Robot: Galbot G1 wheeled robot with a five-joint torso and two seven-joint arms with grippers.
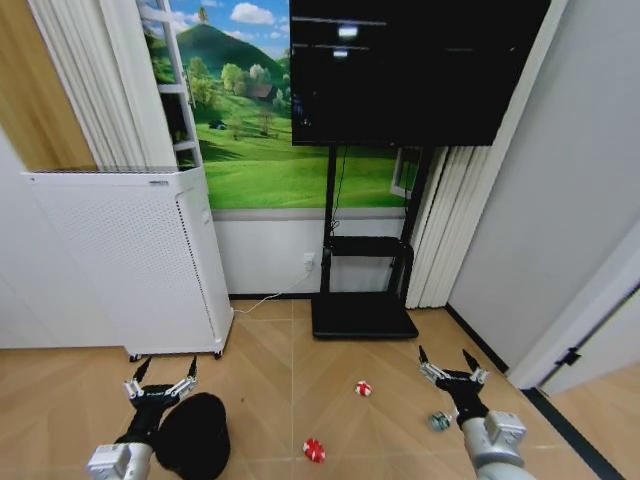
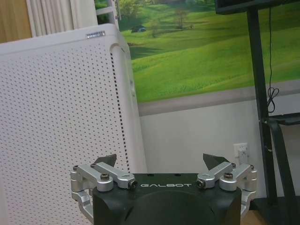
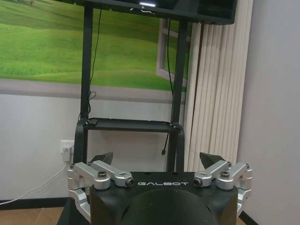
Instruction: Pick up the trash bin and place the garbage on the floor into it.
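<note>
I should next grab the bin's thin rim (image 1: 200, 396) with my left gripper to pick up the trash bin, because the bin's round body (image 1: 194, 440) is wider than my open fingers.
The black mesh trash bin (image 1: 195, 435) stands on the wooden floor at the lower left of the head view. My left gripper (image 1: 160, 378) hovers open just above and to the left of it, holding nothing. Two red-and-white garbage pieces lie on the floor: one (image 1: 363, 388) in the middle and one (image 1: 314, 450) nearer me. A small clear bottle with a green label (image 1: 440, 421) lies beside my right gripper (image 1: 452, 362), which is open and empty. The left wrist view shows my left gripper (image 2: 161, 161) open; the right wrist view shows my right gripper (image 3: 157, 158) open.
A tall white perforated cabinet (image 1: 120, 260) stands on wheels at the left, close behind the bin. A black TV stand (image 1: 362, 315) with a screen sits against the back wall. A grey wall and door frame (image 1: 590, 320) close the right side. Open floor lies between the arms.
</note>
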